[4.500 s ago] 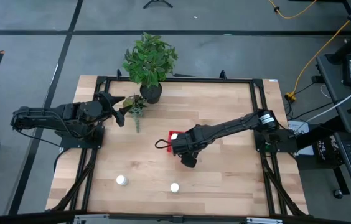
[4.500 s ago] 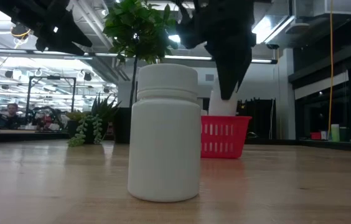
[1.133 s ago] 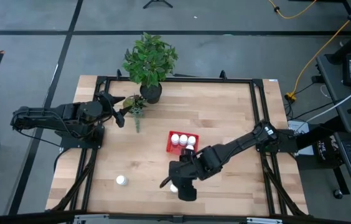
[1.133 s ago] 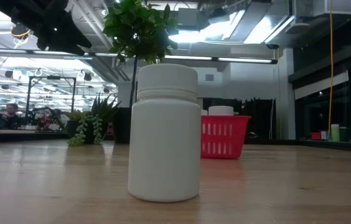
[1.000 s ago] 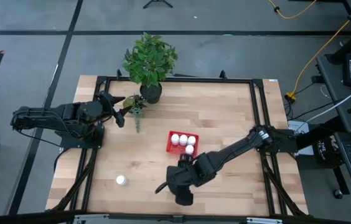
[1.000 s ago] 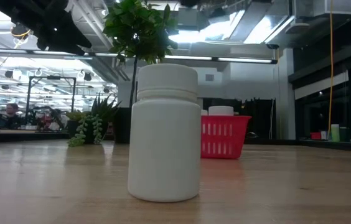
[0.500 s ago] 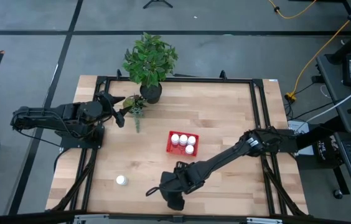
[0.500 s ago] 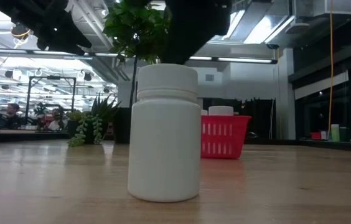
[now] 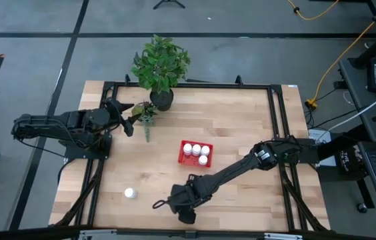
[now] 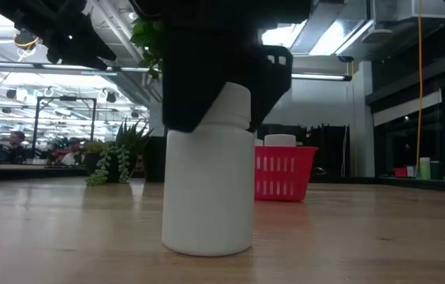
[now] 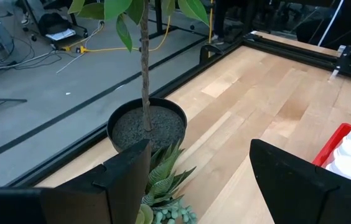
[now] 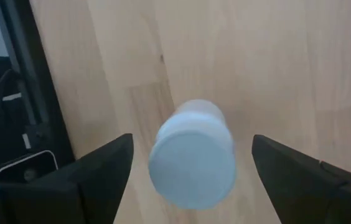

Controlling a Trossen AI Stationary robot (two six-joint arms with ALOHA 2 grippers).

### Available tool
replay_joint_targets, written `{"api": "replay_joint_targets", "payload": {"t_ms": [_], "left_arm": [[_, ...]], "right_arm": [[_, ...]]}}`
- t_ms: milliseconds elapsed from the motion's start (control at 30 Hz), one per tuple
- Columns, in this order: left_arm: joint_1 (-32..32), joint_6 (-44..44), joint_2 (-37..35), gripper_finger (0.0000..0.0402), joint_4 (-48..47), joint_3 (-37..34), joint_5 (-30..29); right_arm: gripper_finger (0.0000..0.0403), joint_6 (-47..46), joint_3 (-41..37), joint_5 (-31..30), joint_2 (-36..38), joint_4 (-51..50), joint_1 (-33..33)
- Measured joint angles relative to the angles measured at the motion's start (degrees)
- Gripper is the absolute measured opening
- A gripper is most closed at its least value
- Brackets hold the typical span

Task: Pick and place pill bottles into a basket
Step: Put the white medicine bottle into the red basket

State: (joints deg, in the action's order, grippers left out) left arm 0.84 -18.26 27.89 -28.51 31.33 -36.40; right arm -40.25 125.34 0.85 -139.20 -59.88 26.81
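Note:
My right gripper needs to close now: its fingers reach down on both sides of the bottle's cap [image 12: 192, 170] and would hold it.
A white pill bottle [image 10: 208, 185] stands upright on the table near its front edge, seen from above in the right wrist view [image 12: 194, 155]. My right gripper [image 10: 218, 95] is open over it, one finger on either side of the cap, with gaps showing; in the high view [image 9: 183, 211] the gripper hides the bottle. A second bottle [image 9: 129, 193] stands on the table to the left. The red basket [image 9: 183, 155] holds several bottles [image 9: 196, 149] at mid-table. My left gripper [image 9: 129, 122] is open and empty at the far left, by the plants.
A potted plant [image 9: 161, 67] stands at the table's far edge, with a small succulent [image 9: 146, 115] beside it, close to my left gripper. The black table frame [image 12: 20, 93] runs close by the near bottle. Bare wood lies between the basket and the front edge.
My right gripper has moved from over the basket toward the table's near and left edges, and has come down over the standing bottle, so that its fingers now flank the cap. The bottle has stayed where it was.

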Motion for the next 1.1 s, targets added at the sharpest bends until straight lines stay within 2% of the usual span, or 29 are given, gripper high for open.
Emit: {"api": "replay_joint_targets", "payload": {"t_ms": [167,267,367,533,567,767,933,1100], "left_arm": [[0.0,0.0,0.0,0.0267,0.0,0.0,0.0],[0.0,0.0,0.0,0.0267,0.0,0.0,0.0],[0.0,0.0,0.0,0.0267,0.0,0.0,0.0],[0.0,0.0,0.0,0.0267,0.0,0.0,0.0],[0.0,0.0,0.0,0.0267,0.0,0.0,0.0],[0.0,0.0,0.0,0.0267,0.0,0.0,0.0],[0.0,0.0,0.0,0.0267,0.0,0.0,0.0],[0.0,0.0,0.0,0.0267,0.0,0.0,0.0]], "right_arm": [[0.0324,-0.1,0.0,0.1,0.0,-0.1,-0.1],[0.0302,-0.1,0.0,0.5,0.0,-0.2,-0.1],[0.0260,-1.2,0.0,1.6,0.0,-0.2,-0.1],[0.0162,-0.3,0.1,2.7,0.1,0.0,0.0],[0.0156,0.1,0.1,2.7,0.2,0.2,-0.1],[0.0156,2.4,1.4,2.5,0.3,-2.5,-0.5],[0.0156,6.3,9.4,-2.4,0.2,-11.7,-1.7],[0.0155,6.3,7.9,-4.9,6.3,-14.6,-4.4]]}}
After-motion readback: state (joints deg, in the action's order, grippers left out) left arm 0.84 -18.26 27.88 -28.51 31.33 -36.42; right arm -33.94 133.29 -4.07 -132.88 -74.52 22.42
